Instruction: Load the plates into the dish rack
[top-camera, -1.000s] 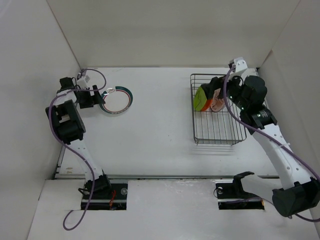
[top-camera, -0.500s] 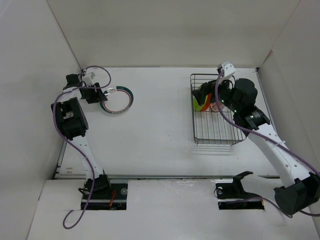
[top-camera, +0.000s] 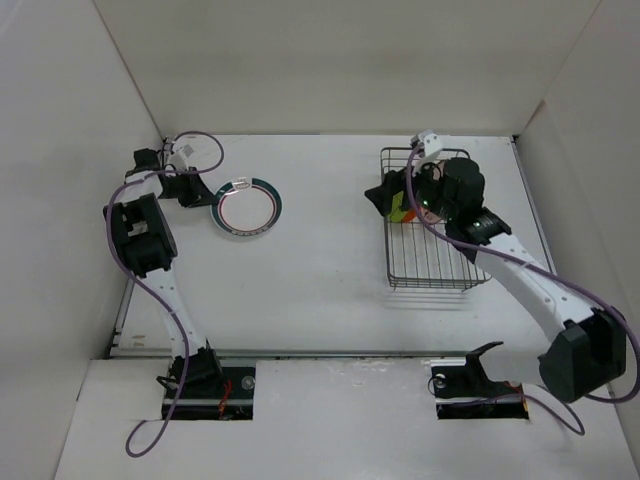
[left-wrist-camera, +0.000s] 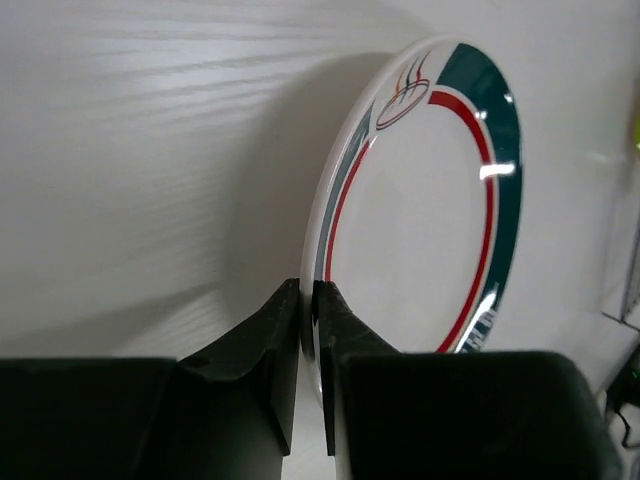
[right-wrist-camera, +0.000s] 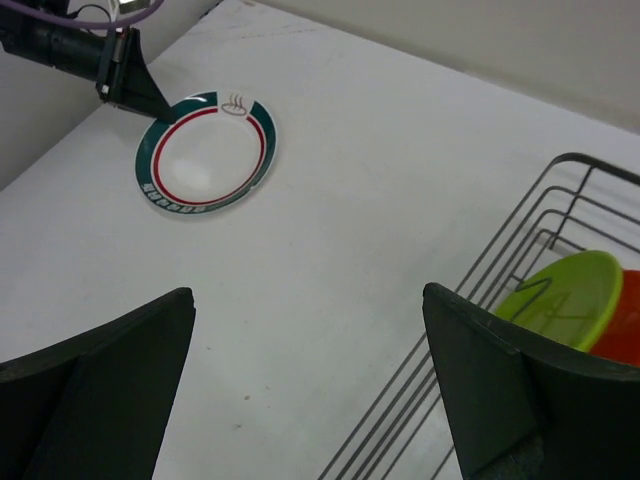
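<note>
I should grab the white plate's rim with my right gripper next, opposite my left gripper, with one finger on each side of the plate. Then I can load the rack (top-camera: 435, 265).
A white plate with a teal-and-red ringed rim (top-camera: 246, 208) (left-wrist-camera: 420, 220) (right-wrist-camera: 207, 152) is at the back left of the table. My left gripper (top-camera: 205, 192) (left-wrist-camera: 308, 290) (right-wrist-camera: 150, 103) is shut on its left rim, one finger on each face. The dark wire dish rack (top-camera: 435, 265) (right-wrist-camera: 540, 220) stands at the back right, with a lime green plate (top-camera: 398, 205) (right-wrist-camera: 565, 290) and an orange plate (right-wrist-camera: 620, 320) upright in its far end. My right gripper (top-camera: 385, 195) (right-wrist-camera: 308, 295) hangs wide open over the rack's left edge, holding nothing.
White walls enclose the table on the left, back and right; the left wall (top-camera: 60, 180) stands close beside the left arm. A purple cable (top-camera: 205, 150) loops above the left wrist. Bare tabletop (top-camera: 320, 250) lies between plate and rack.
The left gripper has shut on the ringed plate's rim, and the plate now sits a little further right and shows a fuller face. The right gripper swung left from over the rack.
</note>
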